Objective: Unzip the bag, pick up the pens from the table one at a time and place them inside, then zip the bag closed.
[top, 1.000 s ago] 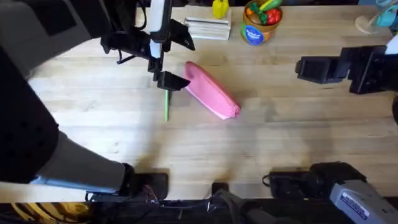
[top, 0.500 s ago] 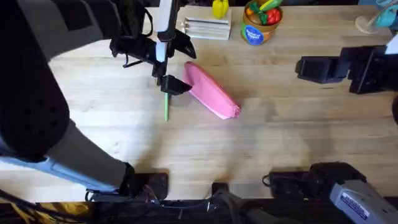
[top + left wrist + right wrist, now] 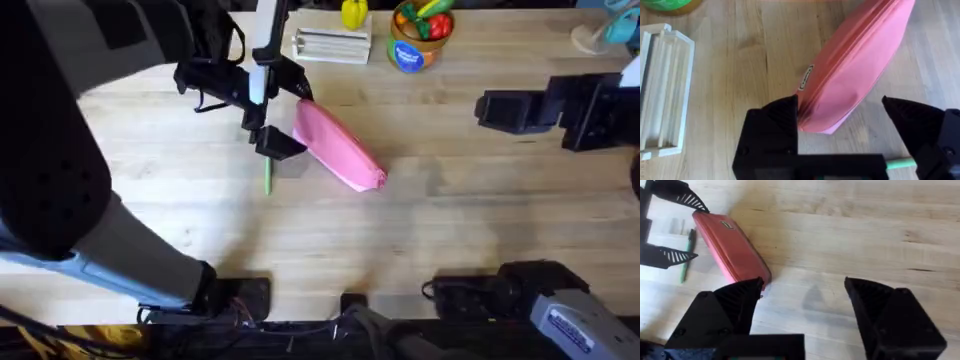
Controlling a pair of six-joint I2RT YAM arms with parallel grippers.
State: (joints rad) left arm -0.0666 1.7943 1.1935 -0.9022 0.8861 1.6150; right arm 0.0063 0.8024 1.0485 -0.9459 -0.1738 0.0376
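Note:
The pink bag has to stay steady while its zipper line (image 3: 855, 48) is opened, so my left gripper will grab the bag by its labelled end (image 3: 812, 111) next.
The pink bag (image 3: 336, 146) lies at an angle on the table (image 3: 450, 230), its zipper line shut along the top in the left wrist view. My left gripper (image 3: 300, 116) is open, with its fingers on either side of the bag's (image 3: 855, 65) upper-left end and nothing gripped. A green pen (image 3: 267, 178) lies on the wood just left of the bag, and a bit of the pen (image 3: 900, 163) shows by one finger. My right gripper (image 3: 492, 110) hovers open at the right, well away from the bag (image 3: 732, 247) and the pen (image 3: 687, 252).
A white slatted rack (image 3: 332, 45) sits at the back behind the bag, with a yellow object (image 3: 353, 13) and a can of toy fruit (image 3: 418, 38) beside it. A pale blue item (image 3: 608, 32) is at the far right corner.
My left gripper has shifted slightly right and closer to the bag, so its fingers now flank the bag's end. The bag, the pen and the right arm have not moved.

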